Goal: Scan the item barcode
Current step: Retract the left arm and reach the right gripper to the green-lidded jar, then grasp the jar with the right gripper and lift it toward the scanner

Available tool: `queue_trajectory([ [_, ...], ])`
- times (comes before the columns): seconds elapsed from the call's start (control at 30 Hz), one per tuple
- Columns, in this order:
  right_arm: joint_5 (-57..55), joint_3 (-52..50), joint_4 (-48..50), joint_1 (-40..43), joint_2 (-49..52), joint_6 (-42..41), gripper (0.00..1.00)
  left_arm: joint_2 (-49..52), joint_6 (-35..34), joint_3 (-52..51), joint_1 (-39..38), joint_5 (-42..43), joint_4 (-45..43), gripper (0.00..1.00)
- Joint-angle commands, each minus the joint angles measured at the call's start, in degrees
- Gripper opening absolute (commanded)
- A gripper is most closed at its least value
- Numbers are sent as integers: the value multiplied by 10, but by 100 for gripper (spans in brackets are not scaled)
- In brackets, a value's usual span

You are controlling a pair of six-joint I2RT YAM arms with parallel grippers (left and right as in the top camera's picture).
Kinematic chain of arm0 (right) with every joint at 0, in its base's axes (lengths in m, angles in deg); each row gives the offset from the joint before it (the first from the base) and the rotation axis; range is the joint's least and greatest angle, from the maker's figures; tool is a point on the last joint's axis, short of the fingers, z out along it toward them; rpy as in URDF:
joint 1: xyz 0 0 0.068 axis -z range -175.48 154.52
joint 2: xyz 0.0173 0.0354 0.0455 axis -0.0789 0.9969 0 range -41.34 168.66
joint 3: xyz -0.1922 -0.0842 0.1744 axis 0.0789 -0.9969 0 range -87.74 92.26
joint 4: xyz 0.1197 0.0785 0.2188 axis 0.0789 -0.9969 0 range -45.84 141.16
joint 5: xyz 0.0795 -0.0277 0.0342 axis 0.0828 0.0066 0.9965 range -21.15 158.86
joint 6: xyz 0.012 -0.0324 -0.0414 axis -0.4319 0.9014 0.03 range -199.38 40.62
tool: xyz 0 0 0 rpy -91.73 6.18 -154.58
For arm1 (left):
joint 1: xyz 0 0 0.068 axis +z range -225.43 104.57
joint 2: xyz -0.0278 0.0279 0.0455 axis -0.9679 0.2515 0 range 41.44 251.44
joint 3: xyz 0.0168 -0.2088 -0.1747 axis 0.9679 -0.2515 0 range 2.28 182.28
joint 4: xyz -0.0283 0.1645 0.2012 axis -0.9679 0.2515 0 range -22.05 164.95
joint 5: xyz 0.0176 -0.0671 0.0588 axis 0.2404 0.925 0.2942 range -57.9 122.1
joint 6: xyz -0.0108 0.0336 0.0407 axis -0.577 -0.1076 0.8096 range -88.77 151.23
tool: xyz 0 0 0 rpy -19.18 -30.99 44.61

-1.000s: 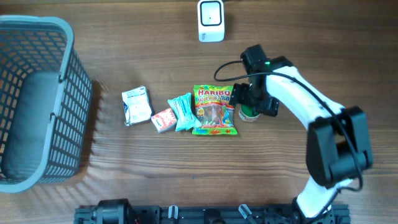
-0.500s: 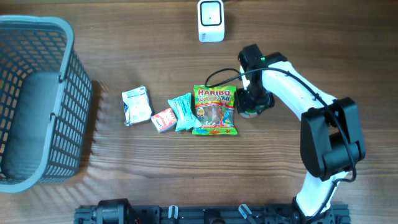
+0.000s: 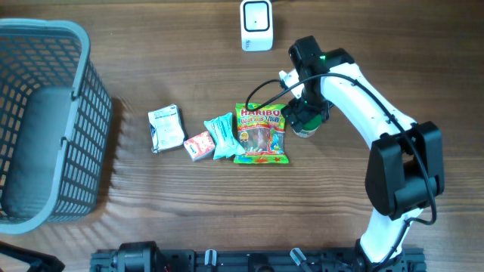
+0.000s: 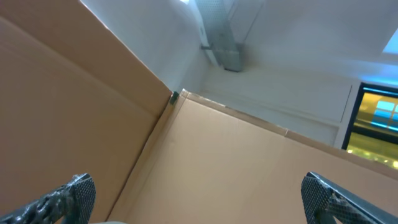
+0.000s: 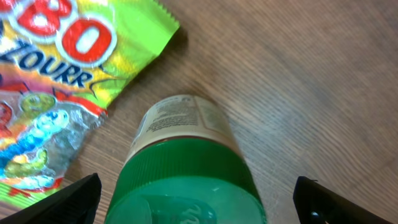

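My right gripper needs to lower first and then close on the jar. Both fingers are above the green lid's top side (image 3: pixel 310 123) (image 5: pixel 188 200), so they would miss the jar if they closed now.
A small jar with a green screw lid (image 5: pixel 186 180) and a pale label stands upright on the wooden table, just right of the Haribo bag (image 5: pixel 56 93). My right gripper (image 5: pixel 196 202) hangs directly over the lid, open, with a finger on each side and, in its wrist view, a narrow gap on the left and a wider one on the right. In the overhead view the right gripper (image 3: pixel 304 119) covers most of the jar (image 3: pixel 305 132). No barcode shows. A white scanner box (image 3: pixel 256 25) stands at the table's far edge. My left gripper (image 4: pixel 199 199) is open and holds nothing, pointing up at cardboard walls and a ceiling.
A row of packets lies left of the jar: the Haribo bag (image 3: pixel 260 134), a teal packet (image 3: pixel 223 136), a small red pack (image 3: pixel 199 145) and a white packet (image 3: pixel 165 128). A grey plastic basket (image 3: pixel 83 113) fills the left end of the table.
The right gripper has stayed above the jar, shifting slightly toward the far edge. The packets have stayed put.
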Motion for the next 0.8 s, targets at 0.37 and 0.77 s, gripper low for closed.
queue_trajectory([
  [0.37,176,200,-146,57,-18,-598,100,-4,-30,-42,4,171,268,100],
  [0.77,72,74,-154,58,-17,-848,100,-4,-67,-265,4,267,209,100],
])
